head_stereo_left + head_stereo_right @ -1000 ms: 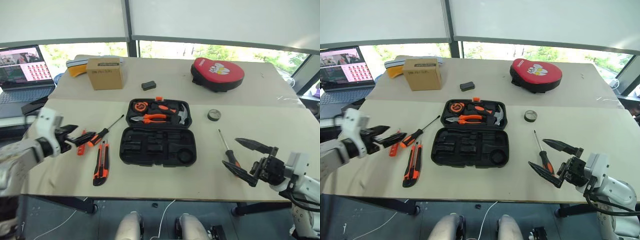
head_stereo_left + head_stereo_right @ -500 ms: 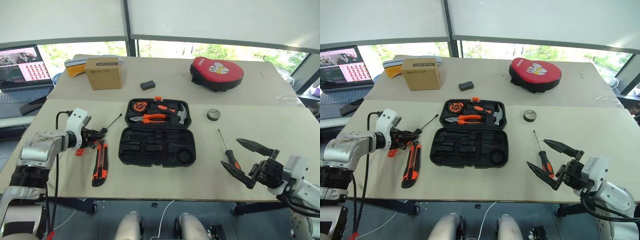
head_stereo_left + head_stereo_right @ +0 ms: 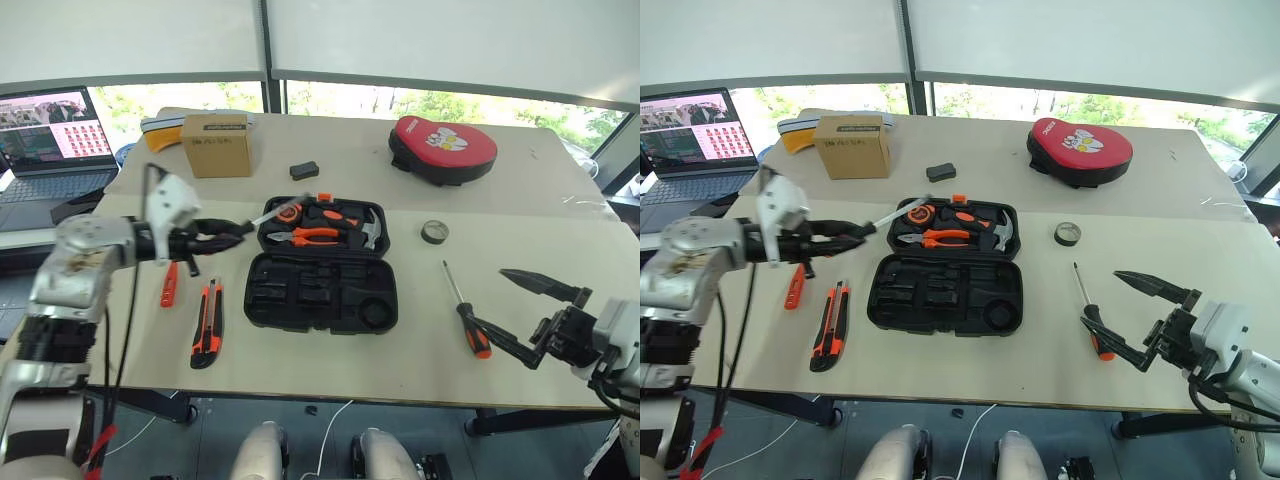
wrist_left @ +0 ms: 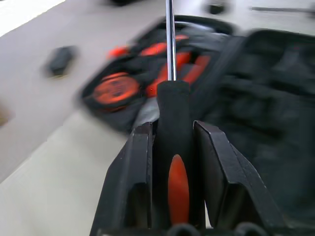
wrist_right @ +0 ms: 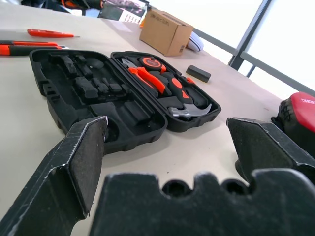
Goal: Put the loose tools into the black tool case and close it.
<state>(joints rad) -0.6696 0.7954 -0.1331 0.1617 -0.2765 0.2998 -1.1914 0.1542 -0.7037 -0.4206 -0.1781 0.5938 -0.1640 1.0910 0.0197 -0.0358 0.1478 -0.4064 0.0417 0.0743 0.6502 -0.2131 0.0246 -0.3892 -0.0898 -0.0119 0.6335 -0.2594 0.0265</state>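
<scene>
Next, my right gripper grabs the long second screwdriver by its thick black-and-orange handle, the big end, because the thin shaft reaches far out from the handle.
The black tool case lies open mid-table, with pliers, a hammer and a tape measure in its far half. My left gripper hovers left of the case, shut on a black-and-orange screwdriver whose shaft points at the far half. An orange tester screwdriver and the utility knife lie on the table below that arm. The second screwdriver lies right of the case, and the dark tape roll sits beyond it. My right gripper is open, close by that screwdriver's handle.
At the back of the table are a cardboard box, a small black block and a red padded pouch. A laptop stands at the far left. The table's front edge runs just beneath my right gripper.
My left gripper closed on the screwdriver beside the knife, lifted it off the table and swung it right toward the case. The right gripper has hardly moved.
</scene>
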